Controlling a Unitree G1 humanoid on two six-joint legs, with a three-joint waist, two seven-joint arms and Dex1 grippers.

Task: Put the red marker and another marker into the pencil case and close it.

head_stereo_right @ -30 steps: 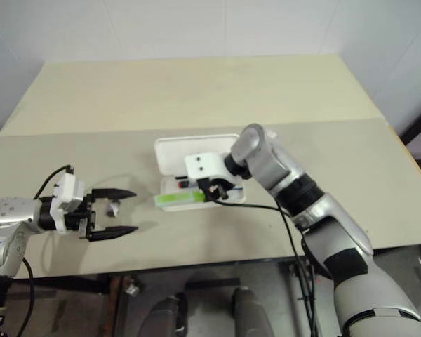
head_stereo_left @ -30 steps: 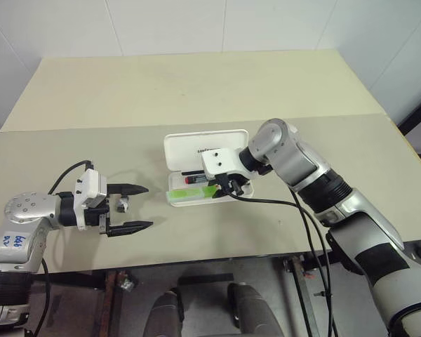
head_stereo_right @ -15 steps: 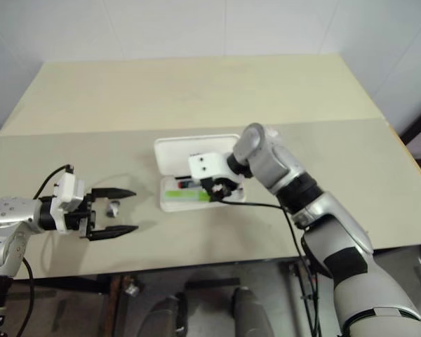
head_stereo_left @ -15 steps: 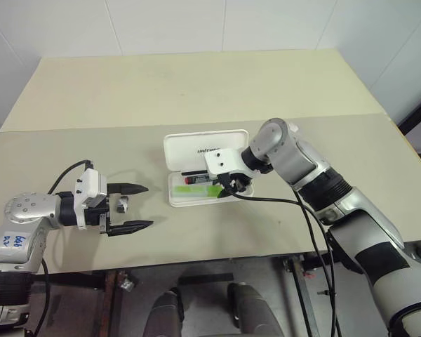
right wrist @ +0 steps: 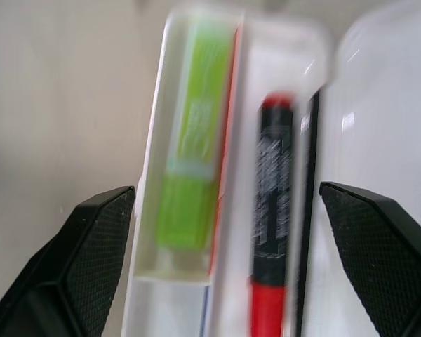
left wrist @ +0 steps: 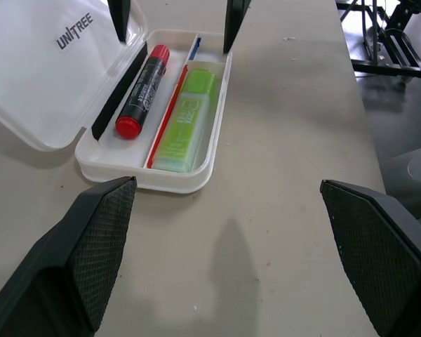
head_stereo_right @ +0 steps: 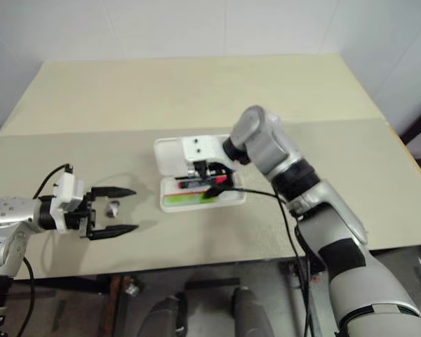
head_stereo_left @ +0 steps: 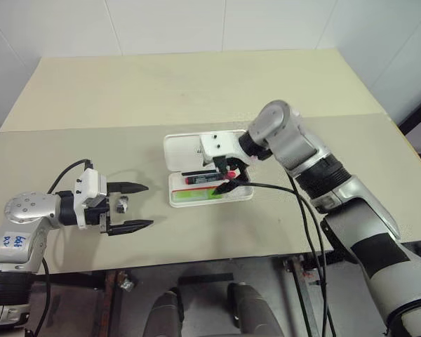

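The left gripper would miss the small black block with the shiny wrapping if it closed now, because its fingers are still too high above the table. It needs to lower about 5 cm first and then close on the block.
The white pencil case point(head_stereo_left: 181, 151) lies open at the middle of the table, lid folded back. In its tray lie the red marker point(left wrist: 142, 88), on the lid side, and the light green marker point(left wrist: 186, 119), along the front wall. A thin red-and-blue line runs between them. My right gripper point(head_stereo_left: 228, 177) hangs just above the tray, pointing down, open and holding nothing. In the right wrist view both markers lie below its spread fingers point(right wrist: 91, 246). My left gripper point(head_stereo_left: 148, 206) stands open well left of the case, facing it, with nothing in it.
The black cable point(head_stereo_left: 288, 203) of my right arm hangs over the table in front of the case. A seam point(head_stereo_left: 91, 128) crosses the table behind the case. Black frame legs point(left wrist: 379, 42) stand on the floor past the table's right end.
My right gripper has opened and lifted a little off the case. The green marker, which it held tilted over the tray, now lies flat in the tray. The left arm kept still.
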